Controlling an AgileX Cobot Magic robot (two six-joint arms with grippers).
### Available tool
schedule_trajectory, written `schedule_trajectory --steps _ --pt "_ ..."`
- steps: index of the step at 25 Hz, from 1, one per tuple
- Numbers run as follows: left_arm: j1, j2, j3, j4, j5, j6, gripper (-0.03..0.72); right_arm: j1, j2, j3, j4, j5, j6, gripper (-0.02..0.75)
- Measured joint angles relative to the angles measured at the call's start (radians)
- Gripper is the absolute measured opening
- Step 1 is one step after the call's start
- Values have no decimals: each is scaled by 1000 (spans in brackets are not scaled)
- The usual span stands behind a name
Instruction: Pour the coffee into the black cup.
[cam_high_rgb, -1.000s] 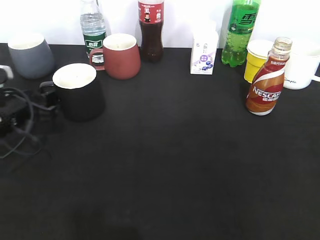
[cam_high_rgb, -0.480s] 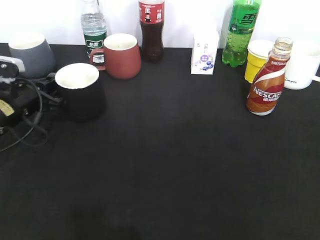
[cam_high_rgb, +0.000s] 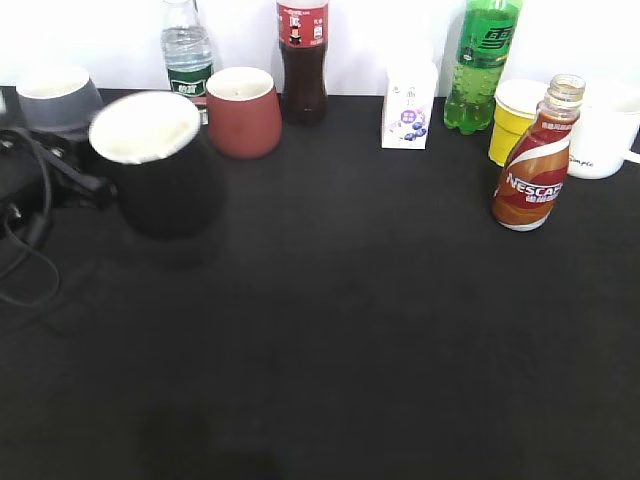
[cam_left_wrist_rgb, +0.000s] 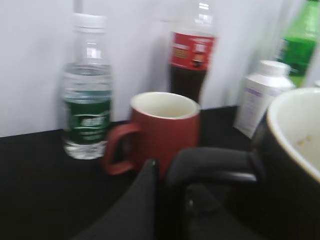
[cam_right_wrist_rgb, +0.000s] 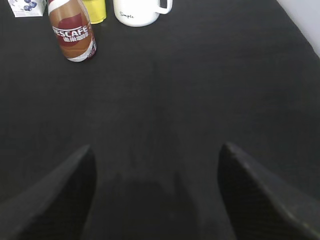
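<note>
Next, my right gripper grabs the coffee bottle by its labelled body (cam_high_rgb: 530, 178). That leaves the coffee bottle's opening (cam_high_rgb: 566, 86) free to pour.
The black cup (cam_high_rgb: 160, 175), white inside, hangs a little above the table at the left, tilted slightly. My left gripper (cam_high_rgb: 92, 187) is shut on its black loop handle; in the left wrist view the handle (cam_left_wrist_rgb: 215, 162) sits between the jaws (cam_left_wrist_rgb: 172, 175) and the cup (cam_left_wrist_rgb: 295, 165) fills the right edge. The coffee bottle (cam_high_rgb: 537, 155), uncapped, stands upright at the back right, and also shows in the right wrist view (cam_right_wrist_rgb: 72, 32). My right gripper (cam_right_wrist_rgb: 157, 150) is open and empty over bare table, well short of the bottle; the exterior view does not show it.
Along the back stand a grey mug (cam_high_rgb: 60, 100), a water bottle (cam_high_rgb: 187, 50), a reddish-brown mug (cam_high_rgb: 243, 112), a red-labelled dark drink bottle (cam_high_rgb: 302, 60), a small carton (cam_high_rgb: 409, 100), a green bottle (cam_high_rgb: 482, 65), a yellow cup (cam_high_rgb: 514, 120) and a white mug (cam_high_rgb: 605, 135).
My left gripper closed in on the black cup's handle and raised the cup off the table; the cup now looks larger and higher. The coffee bottle has not moved.
</note>
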Motion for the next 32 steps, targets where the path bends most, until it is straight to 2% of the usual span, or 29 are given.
schedule_trajectory --steps 4,7,9,14,17,18,20,23,26,30,32 --pt "-8 0 0 10 0 -7 48 0 0 0 0 -1 0 589" --pt "-14 0 0 16 0 -10 48 0 147 -17 25 -36 2 589" --pt "-15 0 0 16 0 -10 48 0 292 -21 37 -231 3 589" --pt "-15 0 0 17 0 -11 48 0 642 30 52 -982 -5 589" --pt "-15 0 0 17 0 -11 48 0 838 233 -51 -1453 -8 589" --pt "-15 0 0 18 0 -11 48 0 925 270 -104 -1553 -10 589" --pt "-15 0 0 21 0 -11 48 0 1032 281 -148 -1665 -10 589" --pt "-15 0 0 31 0 -11 48 0 1164 281 -149 -1727 -9 589" --pt "-15 0 0 31 0 -11 48 0 1325 281 -151 -1866 18 589" --pt "-15 0 0 32 0 -11 48 0 1536 280 -219 -2028 65 594" --pt "-15 0 0 32 0 -11 48 0 1618 258 -309 -2062 92 615"
